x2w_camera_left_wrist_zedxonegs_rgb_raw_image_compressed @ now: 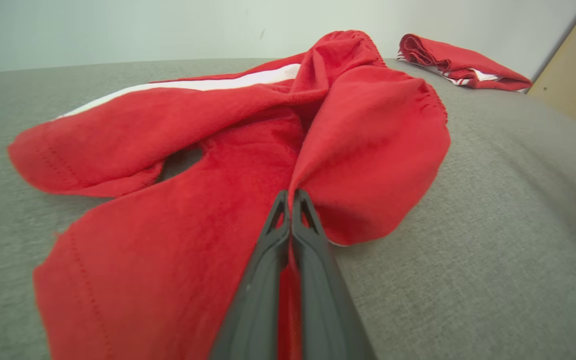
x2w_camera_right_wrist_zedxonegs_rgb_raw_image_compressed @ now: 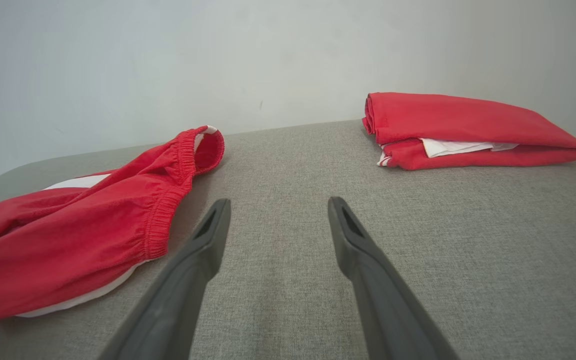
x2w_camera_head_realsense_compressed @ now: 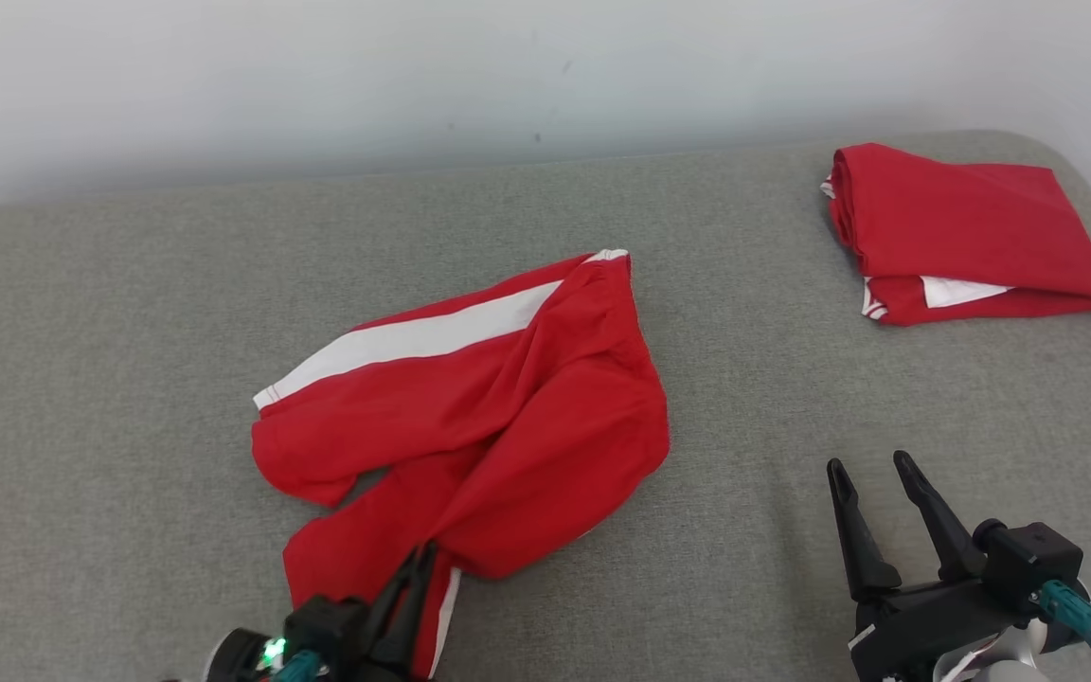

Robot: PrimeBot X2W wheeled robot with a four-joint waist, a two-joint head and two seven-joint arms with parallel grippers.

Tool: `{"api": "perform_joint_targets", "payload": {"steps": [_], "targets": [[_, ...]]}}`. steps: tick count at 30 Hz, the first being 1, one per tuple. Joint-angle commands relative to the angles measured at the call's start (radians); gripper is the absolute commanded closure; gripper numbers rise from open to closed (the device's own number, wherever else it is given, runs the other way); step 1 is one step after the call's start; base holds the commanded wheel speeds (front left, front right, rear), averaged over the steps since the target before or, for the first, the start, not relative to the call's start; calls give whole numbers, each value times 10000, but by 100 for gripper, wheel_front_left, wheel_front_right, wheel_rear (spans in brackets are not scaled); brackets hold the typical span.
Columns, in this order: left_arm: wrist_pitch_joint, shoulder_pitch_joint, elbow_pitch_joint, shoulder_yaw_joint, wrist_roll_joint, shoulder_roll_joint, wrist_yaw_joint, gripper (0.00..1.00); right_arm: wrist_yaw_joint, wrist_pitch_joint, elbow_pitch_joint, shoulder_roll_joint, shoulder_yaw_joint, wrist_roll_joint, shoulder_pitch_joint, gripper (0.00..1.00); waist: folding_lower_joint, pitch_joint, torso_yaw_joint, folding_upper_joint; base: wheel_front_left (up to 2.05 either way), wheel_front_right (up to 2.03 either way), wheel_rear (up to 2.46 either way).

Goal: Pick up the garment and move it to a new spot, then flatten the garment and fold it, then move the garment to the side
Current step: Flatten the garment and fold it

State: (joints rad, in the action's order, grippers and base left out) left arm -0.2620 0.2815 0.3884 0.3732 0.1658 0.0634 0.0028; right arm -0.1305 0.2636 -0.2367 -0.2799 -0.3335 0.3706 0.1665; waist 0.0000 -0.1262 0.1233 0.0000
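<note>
My right gripper grabs the elastic waistband (x2w_camera_head_realsense_compressed: 652, 392) (x2w_camera_right_wrist_zedxonegs_rgb_raw_image_compressed: 163, 219) next, where its gathered edge stands up, since the garment's legs lie crumpled and slack.
A crumpled red garment (x2w_camera_head_realsense_compressed: 470, 407) with a white side stripe lies in the middle of the grey padded surface. My left gripper (x2w_camera_head_realsense_compressed: 420, 557) is at its near leg, shut on a fold of the red cloth. In the left wrist view the garment (x2w_camera_left_wrist_zedxonegs_rgb_raw_image_compressed: 178, 210) spreads ahead and cloth shows pinched between the closed fingers (x2w_camera_left_wrist_zedxonegs_rgb_raw_image_compressed: 293, 196). My right gripper (x2w_camera_head_realsense_compressed: 869, 464) hovers open over bare surface to the garment's right, touching nothing. Its wrist view has the garment's waistband (x2w_camera_right_wrist_zedxonegs_rgb_raw_image_compressed: 168, 200) at left and its spread gripper (x2w_camera_right_wrist_zedxonegs_rgb_raw_image_compressed: 278, 202) over grey fabric.
A second red garment (x2w_camera_head_realsense_compressed: 962, 227), folded, lies at the far right corner (x2w_camera_left_wrist_zedxonegs_rgb_raw_image_compressed: 460, 62) (x2w_camera_right_wrist_zedxonegs_rgb_raw_image_compressed: 468, 130). The grey surface (x2w_camera_head_realsense_compressed: 129, 332) ends at a pale wall behind and rounds off at the right edge. A wood-coloured panel (x2w_camera_left_wrist_zedxonegs_rgb_raw_image_compressed: 573, 75) stands beyond that edge.
</note>
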Motion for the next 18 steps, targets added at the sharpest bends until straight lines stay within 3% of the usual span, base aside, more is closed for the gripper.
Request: {"api": "perform_joint_targets", "payload": {"steps": [1, 6, 8, 9, 18], "targets": [[-44, -261, -103, -190, -100, 185, 67, 100, -5, 8, -23, -15, -16, 83, -123, 0, 0, 31, -130, 0, 0, 0, 0], [-42, -574, -186, -525, -145, 325, -54, 100, -5, 8, -306, -58, -267, 185, -46, 0, 0, 40, -286, 0, 0, 0, 0], [-44, -551, -114, -525, -219, 303, -95, 54, -5, 8, -441, -131, -382, 221, 60, 0, 0, 49, -352, 0, 0, 0, 0], [-42, -532, -103, -525, -244, 255, -102, 0, -5, 8, -492, -138, -406, 256, 94, 0, 0, 61, -394, 0, 0, 0, 0], [-44, -1109, -1640, -537, -261, -43, 55, 0, -5, -34, -949, -304, -1428, 899, 425, 0, 0, 210, -952, 0, 0, 0, 0]]}}
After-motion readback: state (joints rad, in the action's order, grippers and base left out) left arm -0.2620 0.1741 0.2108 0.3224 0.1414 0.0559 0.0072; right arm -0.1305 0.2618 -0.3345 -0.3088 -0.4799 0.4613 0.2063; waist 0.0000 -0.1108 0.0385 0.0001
